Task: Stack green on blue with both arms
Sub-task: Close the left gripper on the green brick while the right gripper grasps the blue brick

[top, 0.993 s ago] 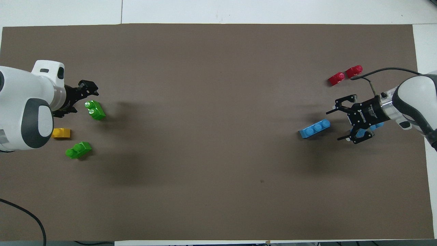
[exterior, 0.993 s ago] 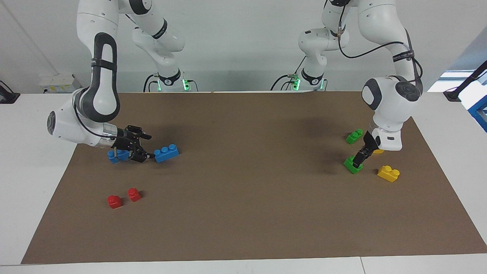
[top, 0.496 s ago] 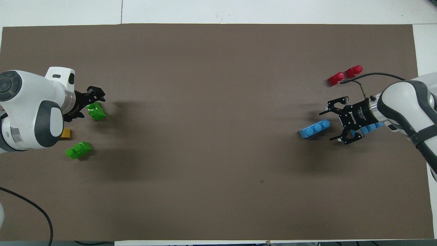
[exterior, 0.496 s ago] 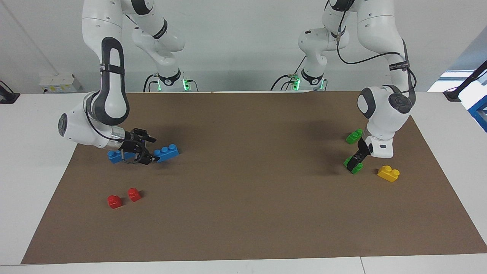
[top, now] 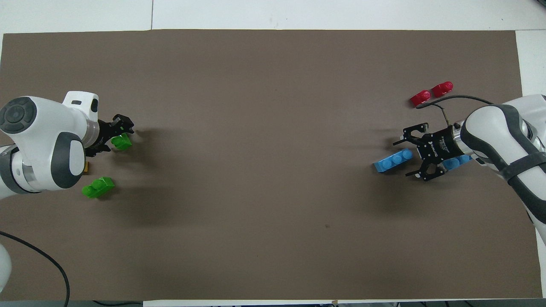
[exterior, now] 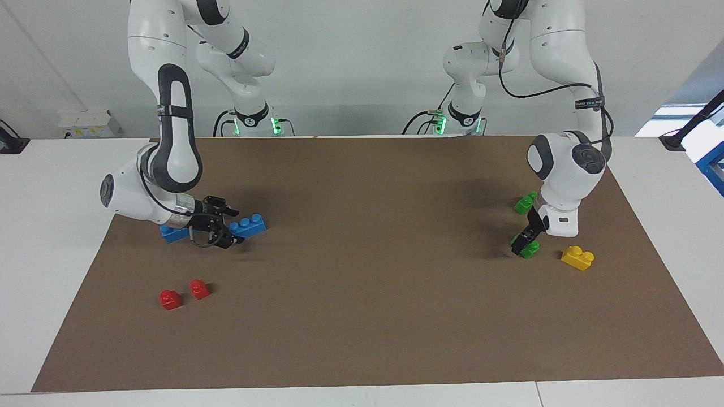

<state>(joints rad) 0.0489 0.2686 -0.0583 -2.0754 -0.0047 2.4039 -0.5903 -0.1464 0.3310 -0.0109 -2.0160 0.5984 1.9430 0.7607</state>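
The long blue brick should make a base for the green brick (top: 121, 141), so I need to grab it next with my right gripper by its end nearer the red bricks.
A green brick (exterior: 530, 250) lies on the brown mat (exterior: 367, 282) toward the left arm's end. My left gripper (exterior: 523, 243) is down at it, open, with its fingers on either side of the brick; the overhead view shows this too, with gripper (top: 114, 135) and brick (top: 122, 142). The second green brick (exterior: 526, 202) (top: 98, 187) lies nearer the robots. My right gripper (exterior: 231, 226) (top: 406, 155) is open and low, with its jaws around the end of a blue brick (exterior: 249, 225) (top: 392, 160). The other blue brick (exterior: 172, 233) (top: 453, 162) lies partly under that gripper's wrist.
Two small red bricks (exterior: 169, 299) (exterior: 199, 289) lie farther from the robots than the blue ones. A yellow brick (exterior: 577, 258) sits beside the left gripper, hidden under the arm in the overhead view.
Both grippers have come lower and closer: the left down over the green brick, covering more of it, the right forward from over the one blue brick to the end of the other. No brick has been lifted.
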